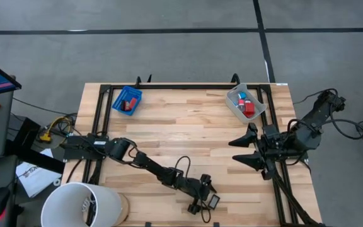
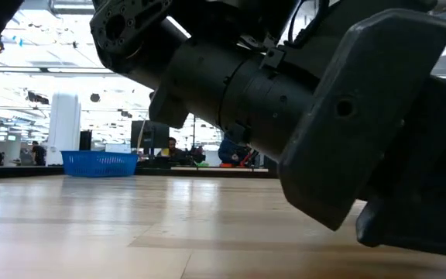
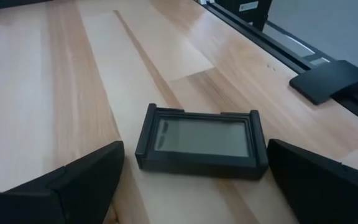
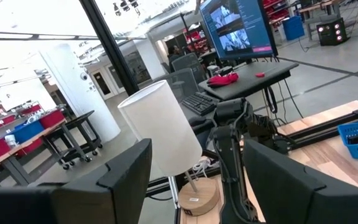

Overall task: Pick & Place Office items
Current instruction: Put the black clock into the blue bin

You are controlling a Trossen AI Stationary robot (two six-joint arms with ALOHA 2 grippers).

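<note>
My left gripper closes on the rectangle now, since the fingers stand level with the black rectangle (image 1: 213, 201) (image 3: 201, 140), beside both its short ends.
A black rectangle with a grey light face (image 3: 201, 140) lies flat on the wood near the table's front edge (image 1: 213, 201). My left gripper (image 3: 194, 186) is low over the table and open, with one finger on either side of the rectangle and a gap to it at both sides. My right gripper (image 1: 243, 151) hangs raised at the table's right side, open, with nothing between its fingers (image 4: 194, 186). A blue tray (image 1: 126, 101) at the far left holds red and dark pieces. A clear grey bin (image 1: 246, 104) at the far right holds red, blue and white pieces.
A white lampshade (image 1: 84, 205) stands at the near left corner. Black frame rails (image 1: 99, 120) run along the table's edges, and a black pad (image 3: 331, 81) sits on the rail beyond the rectangle. Bare wood (image 1: 188, 132) lies between tray and bin. In the low view my left arm (image 2: 300, 101) fills the picture.
</note>
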